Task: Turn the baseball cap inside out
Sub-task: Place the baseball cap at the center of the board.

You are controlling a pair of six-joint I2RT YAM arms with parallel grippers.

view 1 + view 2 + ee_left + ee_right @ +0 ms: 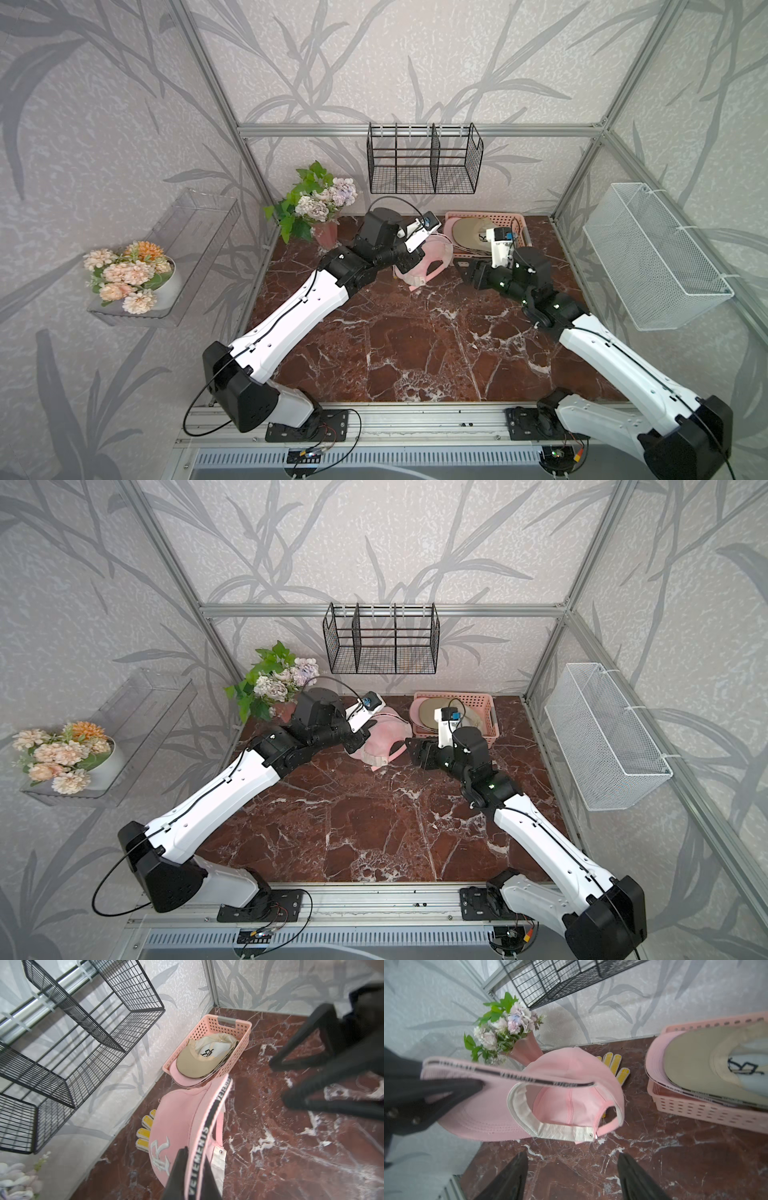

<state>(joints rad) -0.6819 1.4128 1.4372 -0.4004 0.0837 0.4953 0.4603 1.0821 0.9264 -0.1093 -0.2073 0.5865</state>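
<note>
The cap's top is already right side out and I need to lay the cap on the table, so next I need to grab the side of the cap's rim, by the end of the held brim, with my right gripper.
A pink baseball cap (434,259) (384,735) hangs tilted above the marble table near the back. My left gripper (195,1155) is shut on its brim, along the black lettered edge stripe. The embroidered crown (166,1126) faces outward. In the right wrist view the cap (571,1076) turns its opening toward the camera, showing the white sweatband (560,1131) and the back strap. My right gripper (572,1155) (463,270) stands open just short of the cap's back, with only bare table between its fingers.
A pink perforated basket (478,214) (245,1030) at the back right holds a beige cap (197,1059) on others. A yellow-fingered glove (614,1064) lies behind the cap. A flower vase (326,235) stands back left. A black wire rack (424,162) hangs on the back wall.
</note>
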